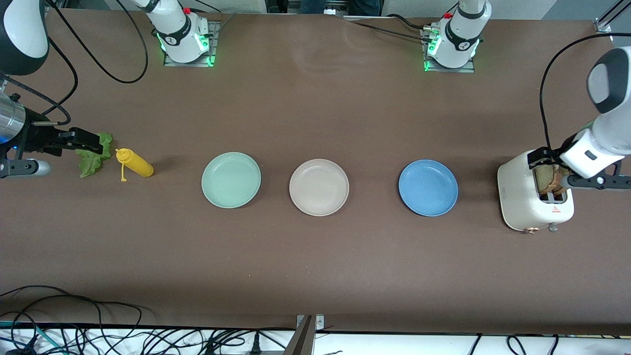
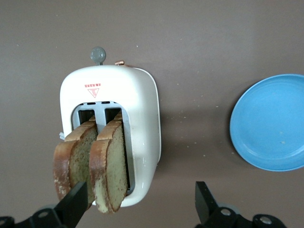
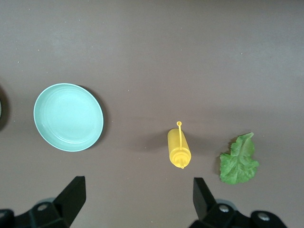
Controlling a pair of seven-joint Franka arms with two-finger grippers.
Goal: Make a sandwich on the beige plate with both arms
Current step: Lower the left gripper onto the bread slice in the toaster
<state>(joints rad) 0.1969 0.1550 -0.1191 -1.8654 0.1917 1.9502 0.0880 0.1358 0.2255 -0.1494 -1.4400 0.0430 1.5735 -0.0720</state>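
Note:
I will grab the bread slice nearer the blue plate by its protruding crust edge (image 2: 99,166) with my left gripper. That will start the sandwich on the beige plate.
The beige plate (image 1: 319,187) lies bare at the table's middle. Two tan bread slices (image 1: 550,179) stand in the slots of a white toaster (image 1: 527,199) at the left arm's end. They also show in the left wrist view (image 2: 111,166). My left gripper (image 1: 542,159) hangs over the toaster, open and empty (image 2: 137,204). One finger is beside the outer slice. The green lettuce leaf (image 1: 92,159) lies at the right arm's end and also shows in the right wrist view (image 3: 239,161). My right gripper (image 1: 88,140) is open and empty over it (image 3: 137,197).
A yellow squeeze bottle (image 1: 134,163) lies beside the lettuce (image 3: 179,149). A mint-green plate (image 1: 231,180) sits between the bottle and the beige plate. A blue plate (image 1: 428,187) sits between the beige plate and the toaster. Cables hang along the table's near edge.

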